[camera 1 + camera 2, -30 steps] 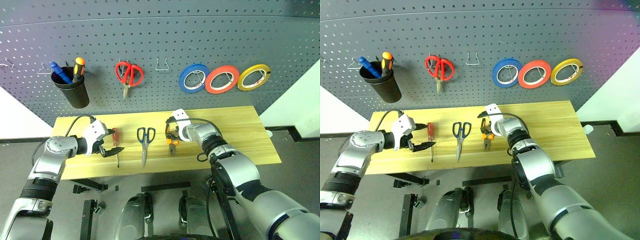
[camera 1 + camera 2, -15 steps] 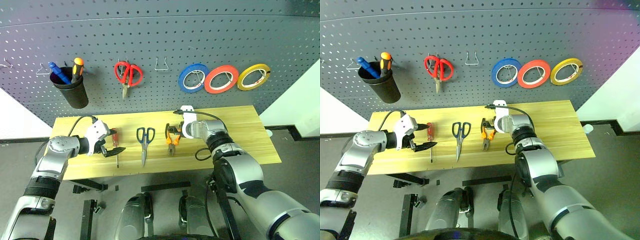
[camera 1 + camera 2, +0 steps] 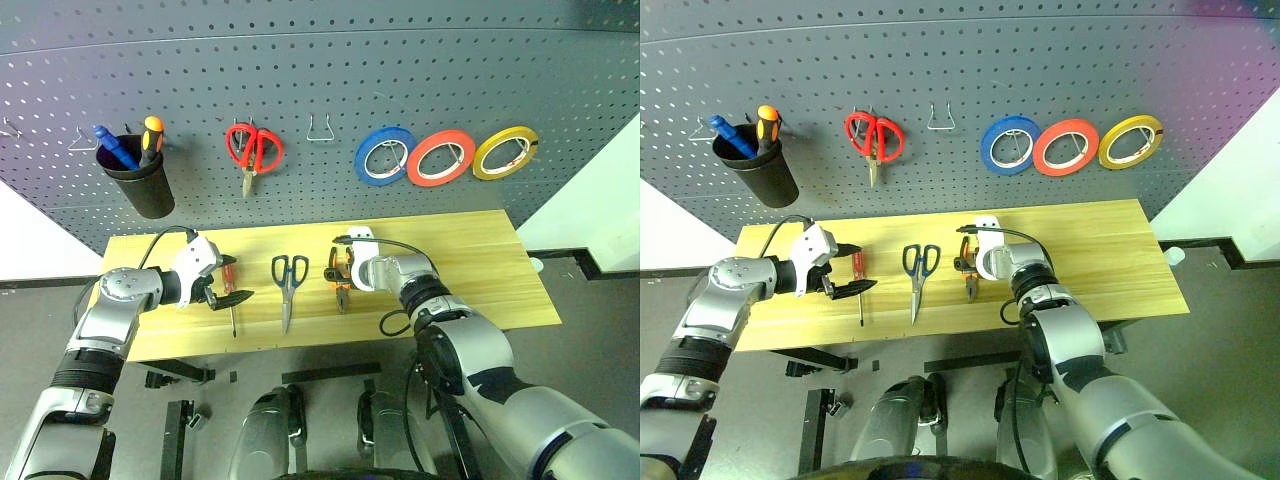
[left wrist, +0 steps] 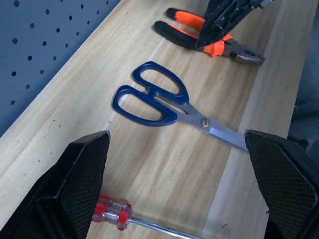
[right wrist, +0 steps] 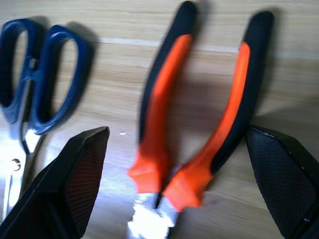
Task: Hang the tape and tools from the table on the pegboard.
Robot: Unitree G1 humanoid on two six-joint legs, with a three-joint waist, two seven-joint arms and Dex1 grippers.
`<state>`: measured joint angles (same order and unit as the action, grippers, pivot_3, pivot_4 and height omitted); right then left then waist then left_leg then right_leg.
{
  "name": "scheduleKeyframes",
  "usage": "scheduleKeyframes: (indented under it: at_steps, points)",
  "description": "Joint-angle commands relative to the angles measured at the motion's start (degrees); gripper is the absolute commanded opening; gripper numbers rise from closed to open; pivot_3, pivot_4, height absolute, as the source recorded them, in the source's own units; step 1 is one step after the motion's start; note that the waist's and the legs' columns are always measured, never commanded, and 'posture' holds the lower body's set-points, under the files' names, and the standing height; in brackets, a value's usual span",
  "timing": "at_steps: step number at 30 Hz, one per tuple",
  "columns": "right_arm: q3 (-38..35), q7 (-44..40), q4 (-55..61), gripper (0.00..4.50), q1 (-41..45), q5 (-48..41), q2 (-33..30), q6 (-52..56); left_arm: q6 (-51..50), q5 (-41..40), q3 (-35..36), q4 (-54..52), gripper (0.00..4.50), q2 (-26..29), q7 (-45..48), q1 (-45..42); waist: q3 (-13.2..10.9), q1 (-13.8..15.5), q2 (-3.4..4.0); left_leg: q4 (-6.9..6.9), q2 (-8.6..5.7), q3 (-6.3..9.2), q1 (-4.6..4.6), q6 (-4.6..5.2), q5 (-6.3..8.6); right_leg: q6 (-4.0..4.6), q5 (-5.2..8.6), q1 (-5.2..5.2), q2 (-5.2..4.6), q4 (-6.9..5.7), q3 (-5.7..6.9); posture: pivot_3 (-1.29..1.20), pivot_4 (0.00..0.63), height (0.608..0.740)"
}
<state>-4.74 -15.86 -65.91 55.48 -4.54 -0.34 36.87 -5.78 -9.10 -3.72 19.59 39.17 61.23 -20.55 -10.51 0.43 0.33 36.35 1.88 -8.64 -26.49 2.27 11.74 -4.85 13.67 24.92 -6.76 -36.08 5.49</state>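
The robot's right gripper should close on the orange pliers handles, as its fingers are beside the handles, low over the table, in the right wrist view.
On the pegboard (image 3: pixel 400 80) the red tape (image 3: pixel 442 157) hangs from a hook. Three tools lie on the table (image 3: pixel 470 270): a red-handled screwdriver (image 3: pixel 230 278), blue-handled scissors (image 3: pixel 289 283) and orange-and-black pliers (image 3: pixel 341 282). My left gripper (image 3: pixel 230 282) is open above the table, one finger over the screwdriver's handle (image 4: pixel 112 212) and the other out past its shaft. My right gripper (image 3: pixel 338 268) is open and tilted down over the pliers. Both pliers handles (image 5: pixel 199 114) lie between its fingers.
A blue roll (image 3: pixel 386 155) and a yellow roll (image 3: pixel 506 152) flank the red tape. Red scissors (image 3: pixel 253 150) hang further left. Beyond them a black cup (image 3: pixel 137 182) holds two screwdrivers. A bare wire hook (image 3: pixel 321 130) sits between the red scissors and the blue roll.
My right gripper swung right half a second ago and has come back left and lower over the pliers, rolling a little. The left gripper has kept still.
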Motion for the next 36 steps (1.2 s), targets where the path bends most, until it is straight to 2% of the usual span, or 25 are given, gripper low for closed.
scheduleKeyframes:
  at_steps: [1, 7, 13, 16, 21, 27, 30, 33, 36]
  points:
    - [3.2, -0.3, 0.1, 4.46, 0.3, 2.8, 1.0, -1.9, 0.1, 0.2, 0.5, -1.6, 4.50, 0.7, 0.1, -0.2, 0.0, 0.0, 0.00, 0.00, 0.00, 0.00, 0.00, -0.01, -0.01, 0.00, 0.00, 0.00, 0.00, 0.00, 0.00, 0.15, 0.196, 0.740]
    - [10.4, -0.4, -0.9, 4.46, 0.2, 9.1, 1.2, -3.7, 0.2, 0.9, 0.2, -1.8, 4.50, 0.9, -0.1, -0.1, 0.0, 0.0, 0.00, -0.01, 0.00, -0.01, 0.00, -0.20, 0.00, 0.00, 0.01, 0.03, 0.00, 0.00, 0.00, 0.15, 0.193, 0.740]
    - [13.9, -1.9, -1.4, 4.46, 0.3, 11.8, 1.5, -3.3, 0.3, 1.4, 0.1, -2.0, 4.50, 0.6, 0.0, -0.1, 0.0, 0.0, -0.02, -0.04, 0.00, -0.03, 0.00, -0.27, -0.03, 0.00, 0.01, 0.04, 0.00, -0.01, 0.00, 0.15, 0.183, 0.740]
    - [13.5, -2.2, -1.7, 3.86, 1.0, 11.3, 2.2, -1.8, 0.3, 1.5, 0.0, -1.9, 4.50, 0.3, -0.1, -0.2, 0.0, -0.1, -0.04, -0.06, 0.00, -0.04, 0.01, -0.29, -0.04, 0.00, 0.00, 0.04, 0.01, -0.02, 0.00, 0.15, 0.176, 0.740]
    - [13.1, -3.4, -2.4, 2.17, 1.5, 10.7, 2.8, 0.0, 0.4, 1.7, -0.1, -1.7, 4.50, -0.1, -0.3, -0.3, 0.0, -0.2, -0.07, -0.07, 0.01, -0.07, 0.03, -0.31, -0.05, 0.00, 0.00, 0.04, 0.01, -0.03, 0.00, 0.14, 0.169, 0.740]
    - [14.1, -7.3, 0.0, 2.08, 1.3, 11.2, 1.4, -0.4, 1.3, 1.3, 0.9, -1.3, 4.50, -0.5, -0.8, -0.8, 0.1, -0.2, -0.15, -0.08, 0.01, -0.11, 0.03, -0.33, -0.06, -0.01, 0.00, 0.04, 0.03, -0.04, 0.00, 0.16, 0.142, 0.740]
    - [15.9, -15.6, 12.2, 2.08, -1.4, 9.9, -1.7, -0.9, 3.7, -1.2, 2.9, -2.1, 4.50, -0.7, 0.5, -0.5, 0.1, 0.0, -0.16, -0.08, 0.01, -0.14, 0.01, -0.34, -0.06, -0.01, 0.00, 0.06, 0.04, -0.04, 0.00, 0.16, 0.129, 0.740]
    - [17.1, -24.2, 36.8, 2.08, -9.0, 6.1, -7.2, 4.4, 4.2, -6.9, 6.7, -4.3, 4.50, -1.5, 2.2, -0.1, 0.1, 0.4, -0.17, -0.06, 0.01, -0.15, -0.19, -0.30, -0.08, -0.02, -0.01, 0.24, 0.03, -0.04, -0.01, 0.15, 0.113, 0.740]
    - [15.4, -28.2, 57.9, 2.08, -15.9, 1.4, -12.0, 8.0, 4.2, -11.0, 10.1, -5.6, 4.50, -2.5, 2.1, -0.5, 0.2, 0.4, -0.25, 0.00, 0.00, -0.12, -0.35, -0.20, -0.13, -0.04, -0.01, 0.35, 0.02, -0.05, 0.00, 0.15, 0.101, 0.740]
